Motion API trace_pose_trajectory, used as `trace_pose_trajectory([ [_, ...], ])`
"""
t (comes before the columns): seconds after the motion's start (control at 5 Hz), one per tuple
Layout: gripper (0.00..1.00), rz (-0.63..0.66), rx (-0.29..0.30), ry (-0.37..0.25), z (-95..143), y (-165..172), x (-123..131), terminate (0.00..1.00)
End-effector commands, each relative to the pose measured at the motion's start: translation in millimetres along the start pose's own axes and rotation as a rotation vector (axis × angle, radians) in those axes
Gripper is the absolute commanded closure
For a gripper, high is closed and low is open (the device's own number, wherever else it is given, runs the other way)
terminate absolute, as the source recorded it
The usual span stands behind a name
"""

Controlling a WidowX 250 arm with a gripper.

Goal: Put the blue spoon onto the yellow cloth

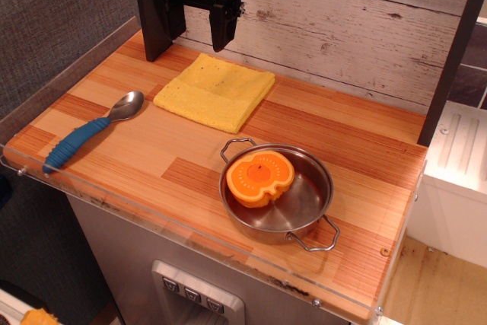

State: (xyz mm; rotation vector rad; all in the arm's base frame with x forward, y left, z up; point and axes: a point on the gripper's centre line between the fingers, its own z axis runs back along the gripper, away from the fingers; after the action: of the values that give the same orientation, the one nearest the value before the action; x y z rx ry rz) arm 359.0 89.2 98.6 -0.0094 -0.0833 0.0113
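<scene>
Next, my gripper grabs the blue spoon by its ribbed blue handle (79, 141) to lay the spoon on the yellow cloth (215, 90).
The blue spoon (87, 134) lies on the wooden table at the left, its silver bowl pointing up and right toward the cloth and its ribbed blue handle toward the front left edge. The yellow cloth (215, 90) lies flat at the back middle of the table. My gripper (196, 28) hangs at the back, above the far edge of the cloth, with its two black fingers apart and nothing between them. It is well away from the spoon.
A steel pot (278, 198) with two wire handles stands at the front right and holds an orange slice-shaped toy (260, 177). A clear plastic rim (152, 215) runs along the table's front and right edges. A plank wall (342, 20) stands behind, with a dark post (453, 58) at the right.
</scene>
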Motion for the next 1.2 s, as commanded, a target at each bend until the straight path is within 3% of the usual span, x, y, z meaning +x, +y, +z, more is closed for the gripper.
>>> trace_pose_trajectory([
  [0.0,0.0,0.0,0.0,0.0,0,0,0,0.0],
  [0.4,0.0,-0.018,0.001,-0.019,4,49,-47,0.0],
  [0.6,0.0,-0.056,0.053,0.002,7,72,-73,0.0],
  [1.0,0.0,-0.151,0.095,0.078,-14,82,-101,0.0],
])
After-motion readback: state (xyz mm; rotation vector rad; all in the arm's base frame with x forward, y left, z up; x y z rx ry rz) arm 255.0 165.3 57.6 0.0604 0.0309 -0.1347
